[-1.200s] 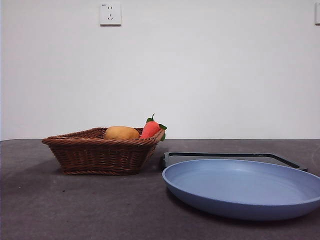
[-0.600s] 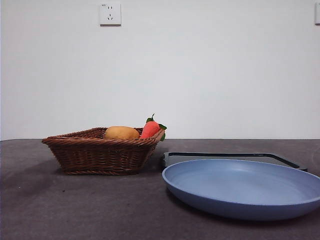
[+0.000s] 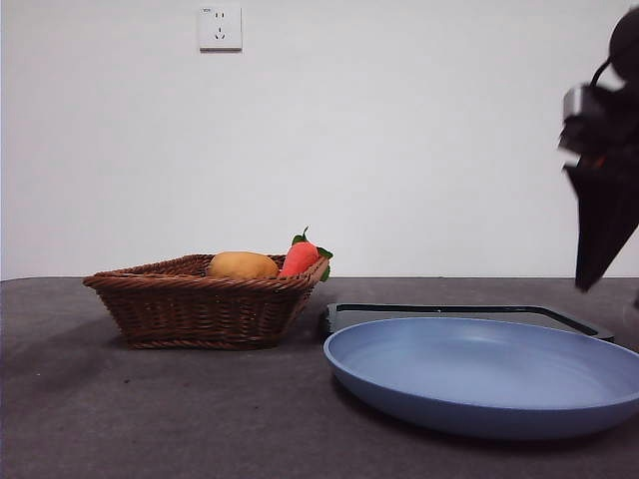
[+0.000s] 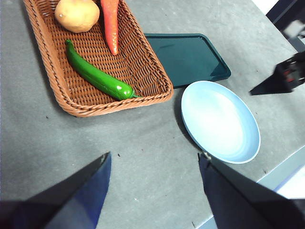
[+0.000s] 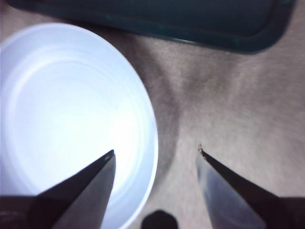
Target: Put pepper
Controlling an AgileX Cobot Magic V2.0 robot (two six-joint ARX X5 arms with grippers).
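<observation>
The pepper is to be carried on the blue plate, so the right gripper should grab the plate by its raised rim [image 5: 151, 157] next.
The dark-green pepper [image 4: 97, 76] lies in the brown wicker basket [image 4: 155, 93], seen in the left wrist view; the basket wall [image 3: 200, 309] hides it in the front view. The blue plate [image 3: 479, 374] sits on the table right of the basket and also shows in the left wrist view [image 4: 220, 121] and the right wrist view [image 5: 71, 119]. My left gripper [image 4: 153, 160] is open, high above the table in front of the basket. My right gripper [image 5: 156, 153] is open above the plate's rim; it shows dark at the right edge of the front view [image 3: 602, 190].
A yellow-brown lump [image 4: 77, 14] and a red-orange pointed item [image 4: 110, 26] lie in the basket with the pepper. A dark green tray [image 4: 188, 57] lies behind the plate. The table edge [image 4: 271, 174] runs close by the plate.
A dark arm has come into the front view at the right edge, above the plate. The basket, the plate and the tray have not moved.
</observation>
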